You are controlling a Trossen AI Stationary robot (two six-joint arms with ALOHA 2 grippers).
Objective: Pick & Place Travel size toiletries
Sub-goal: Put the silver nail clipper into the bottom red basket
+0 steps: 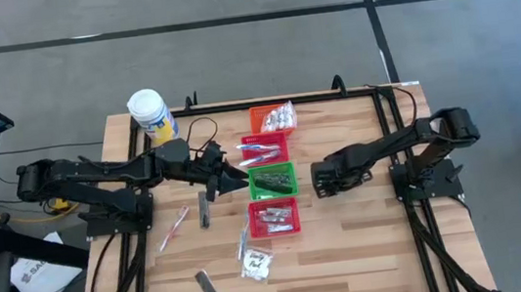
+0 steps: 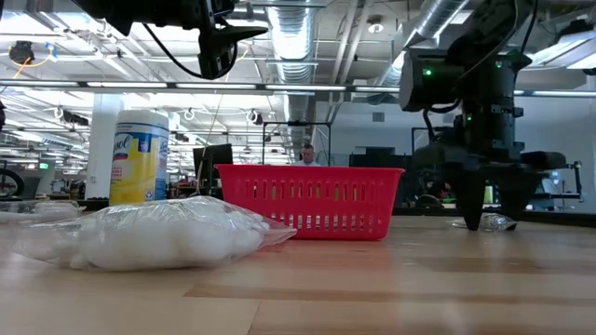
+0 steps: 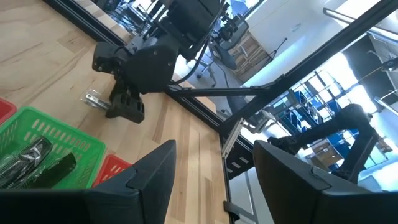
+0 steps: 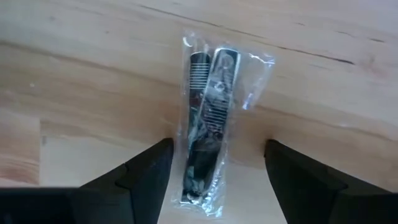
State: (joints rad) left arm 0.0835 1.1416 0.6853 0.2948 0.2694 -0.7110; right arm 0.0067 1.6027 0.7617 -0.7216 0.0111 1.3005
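The clear packet should go in the red basket beside the loose sachet, so my right gripper should grab the packet by its middle [image 4: 206, 138] next.
My right gripper [image 4: 217, 152] points down, open, just right of the green basket [image 1: 272, 179]. Its fingers stand on either side of a clear packet with dark strips [image 4: 208, 124], which lies flat on the wood; they are not touching it. The low view shows this gripper [image 2: 484, 209] close above the table, with the packet [image 2: 495, 222] at its feet. My left gripper [image 1: 235, 178] hovers open at the green basket's left side, holding nothing. A toothbrush [image 1: 173, 228], dark strips [image 1: 204, 209] [image 1: 208, 290] and clear sachets [image 1: 254, 263] lie loose on the table's left half.
An orange basket [image 1: 272, 117], a red basket [image 1: 266, 147], the green one and another red basket [image 1: 274, 216] stand in a row down the table's middle, each with items inside. A white jar with a yellow label [image 1: 152, 114] stands at the far left. Bare wood lies near right.
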